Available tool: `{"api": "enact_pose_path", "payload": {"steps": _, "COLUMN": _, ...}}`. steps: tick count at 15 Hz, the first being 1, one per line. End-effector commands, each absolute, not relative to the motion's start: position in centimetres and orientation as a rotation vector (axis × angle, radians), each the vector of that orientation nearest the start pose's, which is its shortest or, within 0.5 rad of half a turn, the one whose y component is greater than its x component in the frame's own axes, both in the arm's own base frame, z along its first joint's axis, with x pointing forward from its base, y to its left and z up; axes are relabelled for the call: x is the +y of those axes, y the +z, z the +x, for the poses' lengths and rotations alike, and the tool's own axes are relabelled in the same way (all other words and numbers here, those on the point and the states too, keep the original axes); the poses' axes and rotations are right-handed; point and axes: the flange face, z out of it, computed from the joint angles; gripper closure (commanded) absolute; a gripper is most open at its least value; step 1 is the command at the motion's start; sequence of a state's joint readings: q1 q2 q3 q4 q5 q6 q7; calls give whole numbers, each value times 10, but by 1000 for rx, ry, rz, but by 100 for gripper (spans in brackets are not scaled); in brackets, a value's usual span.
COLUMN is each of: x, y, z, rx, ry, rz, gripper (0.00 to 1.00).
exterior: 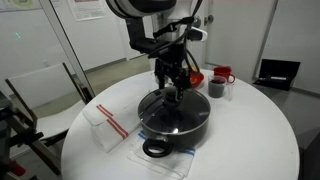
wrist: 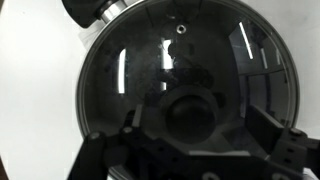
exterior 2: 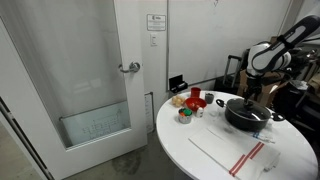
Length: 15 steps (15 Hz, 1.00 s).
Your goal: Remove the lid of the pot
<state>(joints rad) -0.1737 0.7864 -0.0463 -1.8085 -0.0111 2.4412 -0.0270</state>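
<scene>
My open fingers are level with the sides of the dark knob (exterior: 171, 98) between them and closing now would catch the knob, so it is time to close.
The wide black pot (exterior: 200, 128) stands on the round white table, with a loop handle (exterior: 155, 149) at the front; it also shows in an exterior view (exterior 2: 252, 119). The glass lid (exterior: 163, 108) lies on the pot. In the wrist view the lid (wrist: 120, 60) fills the frame, with its dark knob (wrist: 190, 112) in the middle. My gripper (exterior: 176, 92) hangs straight over the lid's centre. In the wrist view the gripper (wrist: 195, 128) is open, with one finger on each side of the knob, apart from it.
A red mug (exterior: 222, 74) and a dark cup (exterior: 216, 89) stand behind the pot. A white cloth with red stripes (exterior: 108, 126) lies beside it. A red bowl (exterior 2: 196, 97) and small containers sit at the table's far side. A chair (exterior: 40, 95) stands close by.
</scene>
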Motion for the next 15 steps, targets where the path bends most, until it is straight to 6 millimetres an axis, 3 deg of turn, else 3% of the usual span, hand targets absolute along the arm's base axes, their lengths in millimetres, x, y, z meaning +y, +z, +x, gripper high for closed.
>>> {"api": "enact_pose_path", "payload": {"steps": 1, "x": -140, "y": 93, "z": 617, "rx": 259, "ry": 258, "rz": -3101, "gripper": 1}}
{"api": "enact_pose_path", "payload": {"steps": 2, "x": -141, "y": 93, "z": 617, "rx": 262, "ry": 258, "rz": -3098, "gripper": 26}}
{"api": "enact_pose_path", "payload": {"steps": 5, "x": -145, "y": 94, "z": 617, "rx": 268, "ry": 260, "rz": -3095, "gripper": 35}}
{"api": "enact_pose_path", "payload": {"steps": 10, "x": -146, "y": 94, "z": 616, "rx": 278, "ry": 265, "rz": -3090, "gripper": 73}}
{"api": "enact_pose_path", "payload": {"steps": 15, "x": -146, "y": 98, "z": 616, "rx": 285, "ry": 261, "rz": -3095, "gripper": 76}}
